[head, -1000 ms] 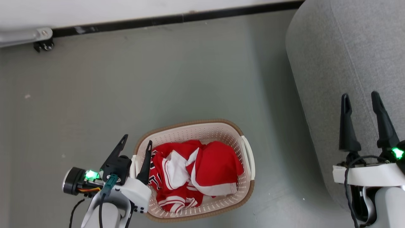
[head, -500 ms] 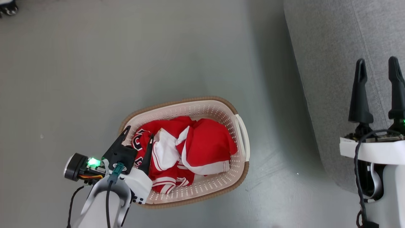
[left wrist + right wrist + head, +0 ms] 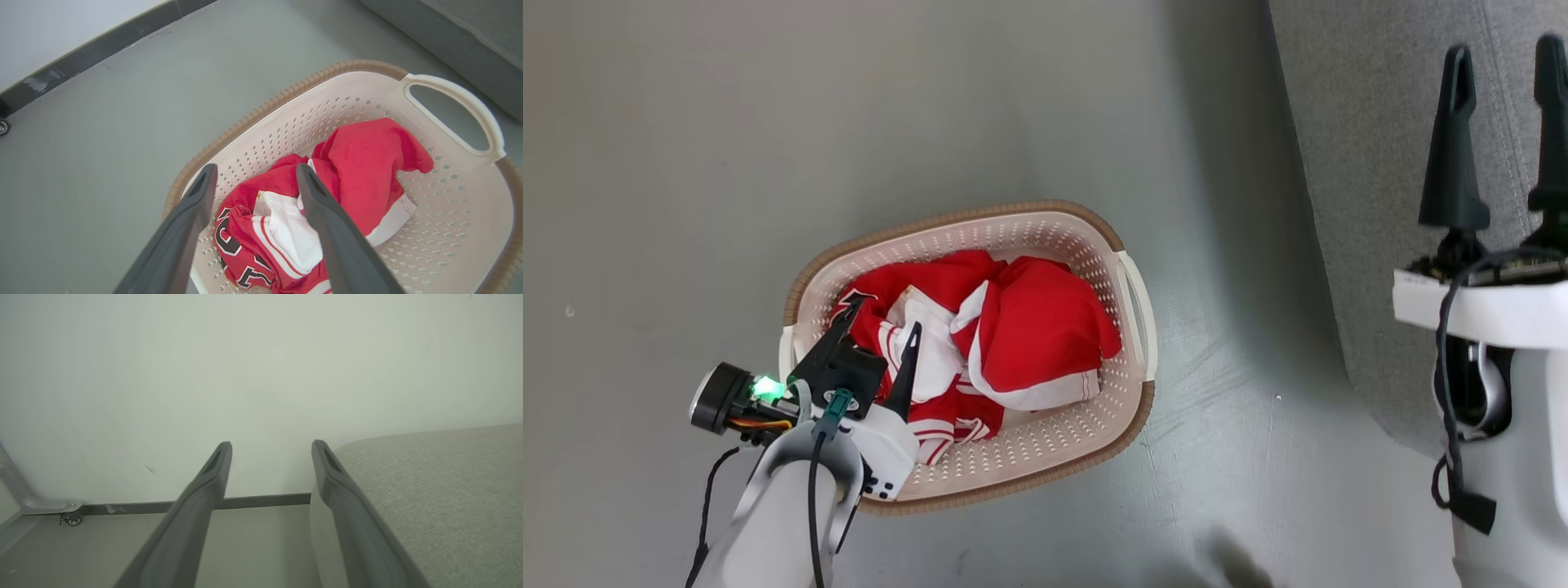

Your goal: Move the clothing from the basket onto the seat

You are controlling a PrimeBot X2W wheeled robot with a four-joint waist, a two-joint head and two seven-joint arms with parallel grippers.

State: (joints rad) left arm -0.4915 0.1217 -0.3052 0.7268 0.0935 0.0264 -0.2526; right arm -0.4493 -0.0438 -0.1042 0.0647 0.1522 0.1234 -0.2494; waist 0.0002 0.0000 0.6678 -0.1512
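Note:
The red clothing lies slack and crumpled in the basket [image 3: 1131, 302]. Next, my left gripper grabs the clothing by the white hem bunched up on top [image 3: 926, 345].
Red clothing [image 3: 1029, 335] with white trim lies crumpled in the cream basket [image 3: 1131, 302] with a brown rim on the floor. The wrist view shows the same clothing [image 3: 359, 171] and basket [image 3: 286, 122], with dark lettering on one fold. My left gripper [image 3: 882, 322] hangs open over the basket's left end, its fingertips above the clothing and nothing between them; from the wrist the left gripper [image 3: 255, 173] points down at the pile. My right gripper [image 3: 1503, 53] stands open above the grey seat [image 3: 1364, 122], empty. The right gripper [image 3: 271, 447] faces a wall, with the seat [image 3: 441, 486] at its right.
Grey floor [image 3: 768, 122] surrounds the basket. A white wall with a dark baseboard [image 3: 261, 500] runs behind. A grey frame on a small caster [image 3: 71, 520] stands at the far left by the wall.
The head camera has tilted down, so the wall and baseboard have left the picture. My left gripper has moved from the basket's rim to over the clothing. Both grippers have stayed open.

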